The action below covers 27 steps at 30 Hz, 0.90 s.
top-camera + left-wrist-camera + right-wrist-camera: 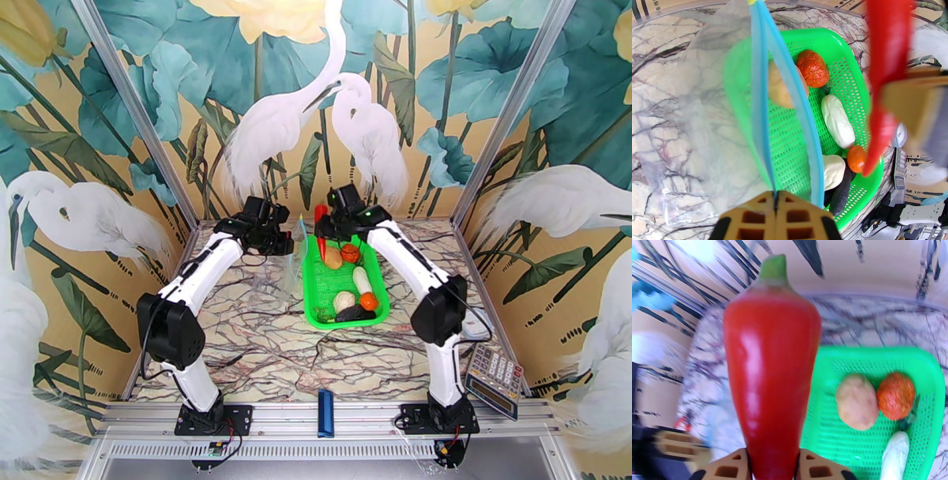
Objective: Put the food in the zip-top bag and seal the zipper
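Observation:
The red chili [772, 370] is beside the parted pieces of the bag's zipper and would fall outside the bag, so my right gripper should move it about 5 cm back toward its base and about 2 cm down, into the bag, before opening.
My left gripper [776, 196] is shut on one edge of the zip-top bag [699, 118], holding its mouth up beside the basket. The light-blue zipper [759, 98] runs away from the fingers in two parted strips. My right gripper [772, 456] is shut on the red chili [772, 370], which hangs above the basket's far left corner, close to the bag's mouth [299, 237]. In the green mesh basket [311, 300] lie the potato [333, 258], two tomatoes [350, 253] [368, 301], radish [362, 280], garlic [344, 301] and eggplant [355, 314].
A short dark-blue bar [325, 413] lies on the front rail between the arm bases. A calculator [495, 379] sits at the near right edge. Painted walls close in the marble table [237, 339] on three sides.

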### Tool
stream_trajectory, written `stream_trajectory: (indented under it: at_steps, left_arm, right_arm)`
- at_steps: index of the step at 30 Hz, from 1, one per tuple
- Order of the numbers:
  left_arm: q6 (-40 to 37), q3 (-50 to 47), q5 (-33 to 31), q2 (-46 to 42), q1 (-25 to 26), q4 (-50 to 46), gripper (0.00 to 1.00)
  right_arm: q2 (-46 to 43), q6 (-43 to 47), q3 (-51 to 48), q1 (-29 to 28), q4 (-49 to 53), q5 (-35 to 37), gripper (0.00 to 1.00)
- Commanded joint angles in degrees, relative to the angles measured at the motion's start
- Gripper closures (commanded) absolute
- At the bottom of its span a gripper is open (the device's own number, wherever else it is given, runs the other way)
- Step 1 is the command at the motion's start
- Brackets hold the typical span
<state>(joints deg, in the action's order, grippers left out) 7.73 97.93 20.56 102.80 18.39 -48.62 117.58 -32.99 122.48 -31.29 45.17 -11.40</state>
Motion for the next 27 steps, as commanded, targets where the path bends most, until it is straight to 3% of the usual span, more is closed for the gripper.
stream_trajectory:
  at_steps: [1,10,21,27]
  left_arm:
    - [0.2,1.3,2.2,0.9,0.1,-0.1,1.0]
    - [2.3,1.1,4.3,-0.1,0.1,1.4,1.0]
    - [7.3,1.4,9.1,-2.3,-0.9,4.8,1.0]
    - [8.9,1.0,10.1,-3.3,-1.3,6.3,1.0]
  right_arm:
    - [-1.9,-3.4,-0.6,-1.4,-7.3,-1.3,0.9]
    - [1.3,-2.0,3.3,-4.6,-11.2,4.4,0.9]
    - [-0.5,-0.6,-5.6,-6.6,-16.5,13.7,0.9]
    - [-0.5,-0.1,-7.4,-6.9,-16.7,14.0,0.9]
